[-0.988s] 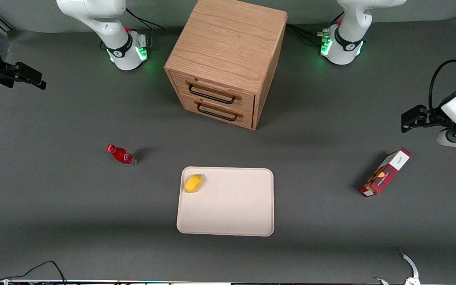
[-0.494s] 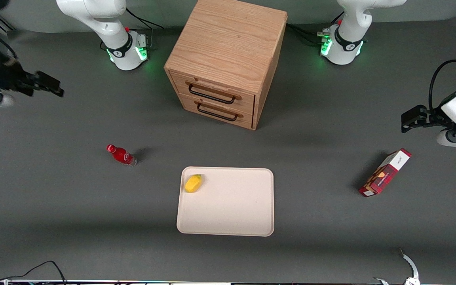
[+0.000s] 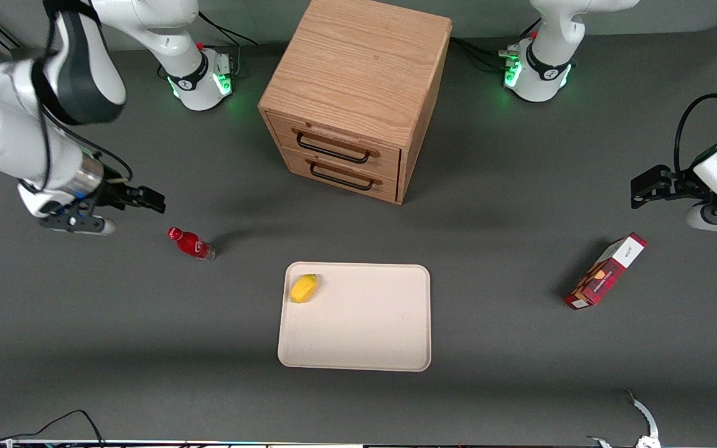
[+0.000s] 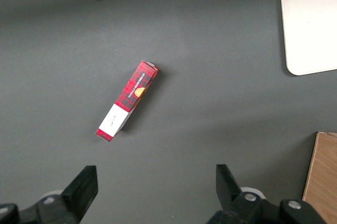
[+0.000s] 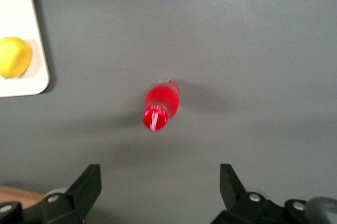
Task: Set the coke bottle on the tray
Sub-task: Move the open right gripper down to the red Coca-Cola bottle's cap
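My right gripper should grab the bottle by its red cap point(image 3: 174, 233) next, to set the coke bottle on the tray point(image 3: 365, 330).
The coke bottle point(image 3: 190, 244) is a small red bottle with a red cap, standing on the grey table toward the working arm's end, apart from the tray. It also shows from above in the right wrist view point(image 5: 160, 103). The tray point(image 3: 365, 330) is cream-beige and lies flat in front of the cabinet, nearer the front camera; its corner shows in the right wrist view point(image 5: 18, 29). My right gripper point(image 3: 152, 200) hovers open and empty just beside the bottle, slightly farther from the front camera; in the wrist view the gripper point(image 5: 160, 176) has its jaws wide apart, short of the bottle.
A yellow fruit-like object point(image 3: 304, 288) lies in the tray's corner nearest the bottle. A wooden two-drawer cabinet point(image 3: 352, 93) stands mid-table. A red-and-white carton point(image 3: 606, 271) lies toward the parked arm's end.
My right arm has swung in from the table's edge toward the bottle, nearer the front camera. The bottle, tray and carton have not moved.
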Tool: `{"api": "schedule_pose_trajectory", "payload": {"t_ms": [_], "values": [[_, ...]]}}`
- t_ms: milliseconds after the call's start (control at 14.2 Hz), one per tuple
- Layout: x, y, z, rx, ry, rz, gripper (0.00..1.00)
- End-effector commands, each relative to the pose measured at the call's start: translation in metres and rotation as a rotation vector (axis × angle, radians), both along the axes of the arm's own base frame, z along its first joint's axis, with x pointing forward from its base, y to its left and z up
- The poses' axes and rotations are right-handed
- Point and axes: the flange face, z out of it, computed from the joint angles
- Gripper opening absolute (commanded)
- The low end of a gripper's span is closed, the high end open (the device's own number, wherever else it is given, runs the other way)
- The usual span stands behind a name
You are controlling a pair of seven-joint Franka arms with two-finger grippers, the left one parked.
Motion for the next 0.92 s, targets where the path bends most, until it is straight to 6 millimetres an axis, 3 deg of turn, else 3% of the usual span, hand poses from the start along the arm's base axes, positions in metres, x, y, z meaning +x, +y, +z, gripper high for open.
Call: {"api": "schedule_pose_trajectory", "payload": {"t_ms": [0, 141, 353, 424, 706, 847], "values": [[0.002, 0.006, -0.042, -0.011, -0.025, -0.05, 1.0], [0.003, 0.014, -0.06, -0.011, -0.042, -0.061, 1.0], [0.005, 0.015, -0.072, -0.012, -0.049, -0.065, 0.99], [0.005, 0.014, -0.072, -0.025, -0.051, -0.054, 0.88], [0.001, 0.013, -0.079, -0.033, -0.043, -0.048, 0.23], [0.001, 0.013, -0.079, -0.033, -0.043, -0.048, 0.08]]}}
